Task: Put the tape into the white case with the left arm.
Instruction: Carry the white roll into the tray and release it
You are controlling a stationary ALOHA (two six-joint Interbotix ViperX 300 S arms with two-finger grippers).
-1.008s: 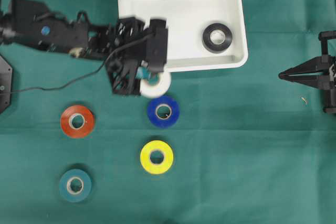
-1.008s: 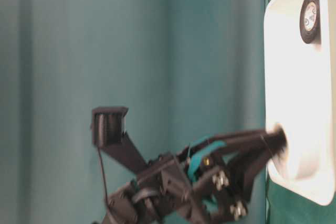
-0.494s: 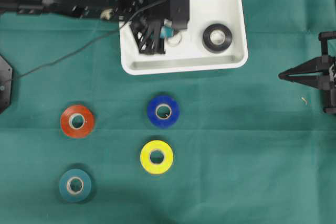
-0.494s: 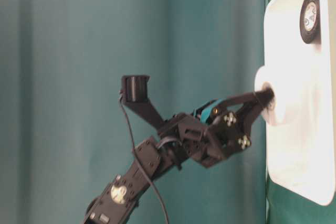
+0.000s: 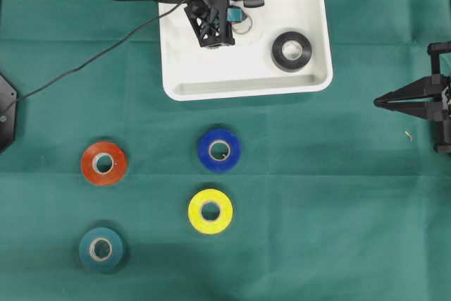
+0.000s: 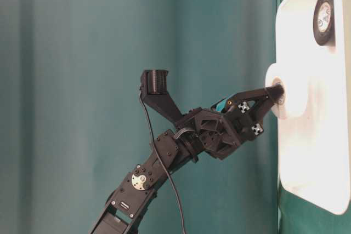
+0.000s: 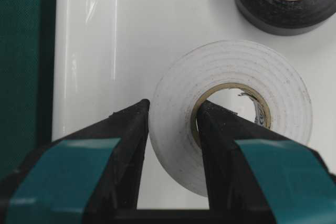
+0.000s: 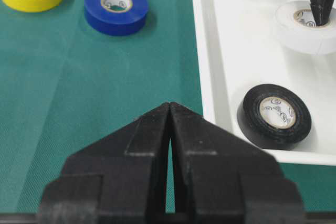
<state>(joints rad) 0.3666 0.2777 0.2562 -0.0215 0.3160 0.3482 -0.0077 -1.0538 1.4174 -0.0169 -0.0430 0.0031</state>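
My left gripper should open, as the white tape sits low over the white case's bottom, inside the case's rim.
The white tape (image 7: 178,129) is pinched by my left gripper (image 7: 172,111), one teal-banded finger on the roll's outer side and the other inside its core. From overhead the left gripper (image 5: 238,25) reaches from the top left into the white case (image 5: 246,88), holding the white tape (image 5: 248,30) low over the case's back middle. I cannot tell whether the roll touches the floor. A black tape (image 5: 292,50) lies flat in the case to its right. My right gripper (image 5: 380,101) rests shut and empty at the right edge.
On the green cloth in front of the case lie a blue tape (image 5: 219,149), a yellow tape (image 5: 210,211), a red tape (image 5: 103,163) and a teal tape (image 5: 101,249). A black cable (image 5: 84,61) trails from the left arm across the cloth.
The left arm has carried the white tape from the cloth by the case's front rim up over the rim, into the case and toward its back. The right arm has not moved.
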